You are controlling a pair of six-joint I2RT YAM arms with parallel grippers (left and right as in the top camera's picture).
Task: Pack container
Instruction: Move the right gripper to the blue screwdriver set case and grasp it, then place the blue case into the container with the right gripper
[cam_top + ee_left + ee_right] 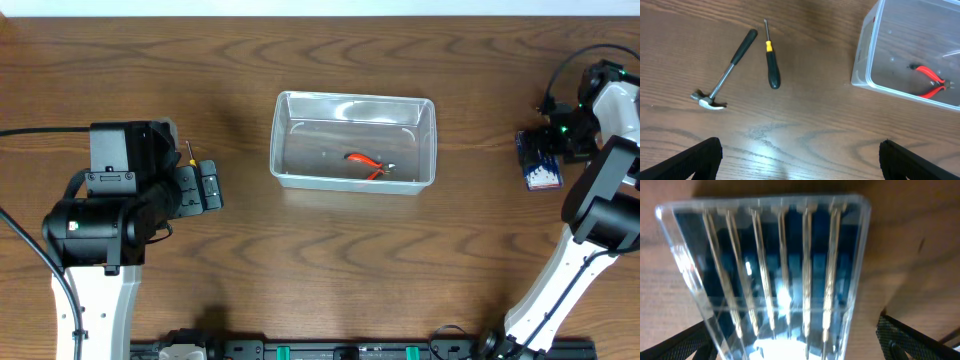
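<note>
The robot's right gripper should close on the bit case, since the two sides of the case are between its fingers and closing now would hold the case.
The clear plastic container [352, 99] stands at the table's middle with red-handled pliers [365, 164] inside. My left gripper [209, 186] is open and empty, left of the container. In the left wrist view its fingers [800, 161] spread above bare wood; a small hammer [722, 74] and a black-and-yellow screwdriver [771, 62] lie ahead, the container [862, 62] and pliers [931, 81] at the right. My right gripper [549, 148] is open over a blue and clear case of metal bits [540, 166]. In the right wrist view the case [775, 255] lies between the fingers [797, 345]; the right finger stands apart from it.
The screwdriver's tip [190, 150] shows beside the left arm's body, which hides the hammer from overhead. The bit case lies near the table's right edge. Bare wood lies between both arms and the container.
</note>
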